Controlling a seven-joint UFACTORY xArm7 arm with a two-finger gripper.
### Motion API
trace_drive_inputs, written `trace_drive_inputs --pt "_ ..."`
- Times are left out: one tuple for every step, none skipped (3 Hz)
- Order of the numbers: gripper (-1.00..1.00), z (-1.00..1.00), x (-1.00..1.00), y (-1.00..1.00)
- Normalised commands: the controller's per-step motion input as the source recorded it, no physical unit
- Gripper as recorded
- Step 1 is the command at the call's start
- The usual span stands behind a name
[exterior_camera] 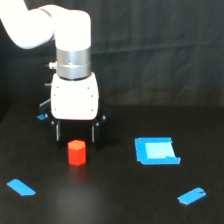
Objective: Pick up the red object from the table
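I will grab the red block by its opposite upright sides next, so I can pick up the block.
The red object point(77, 152) is a small red-orange hexagonal block standing upright on the black table point(115, 200), left of centre. My gripper point(76, 134) hangs from the white arm just behind and above the block. Its two dark fingers point(57, 131) point down, spread apart wider than the block, with nothing between them. The fingertips are level with the block's top or a little behind it; I cannot tell whether they touch the table.
A blue square patch point(156, 150) lies on the table to the exterior view's right of the block. Blue tape strips lie at the front left point(21, 187), front right point(191, 196), and behind the gripper point(42, 117). A black curtain hangs behind.
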Motion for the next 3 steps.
trace_drive_inputs --pt "1.0 -0.05 0.0 -0.85" --pt "0.93 -0.32 -0.1 -0.41" --pt "-0.79 -0.32 -0.02 0.04"
